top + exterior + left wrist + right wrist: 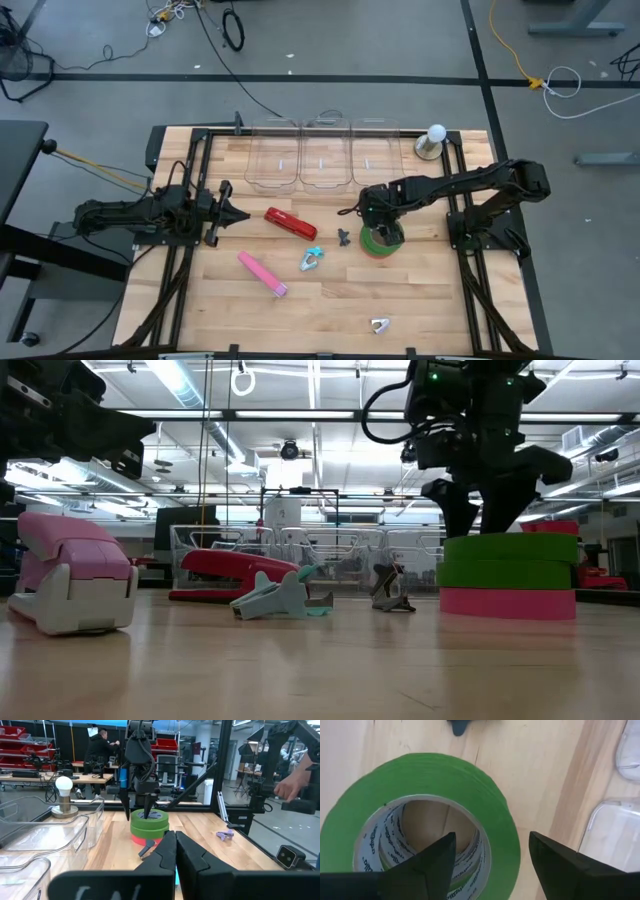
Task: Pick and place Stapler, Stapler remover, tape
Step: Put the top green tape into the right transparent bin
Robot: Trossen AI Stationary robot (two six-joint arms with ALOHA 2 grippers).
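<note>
My right gripper should close now, because my fingers are on both sides of the green tape's side (504, 845). Closing now would hold the green tape.
Two green tapes (465, 785) lie flat on the red tape (508, 603), stacked on the table at centre right. My right gripper (492, 840) hangs open just over the stack, pointing down. One finger (432, 865) is over the roll's open centre and the other (565, 865) is outside its rim. A red stapler (290, 223), a pink stapler (262, 273), a teal staple remover (311, 260), a dark one (344, 236) and a grey one (379, 325) lie on the table. My left gripper (240, 213) waits shut at the left.
Three clear bins (325, 160) stand in a row along the far edge, with a light bulb on a stand (436, 140) to their right. Bare wood (450, 290) lies near the front right. A person's hand (290, 785) shows beyond the table.
</note>
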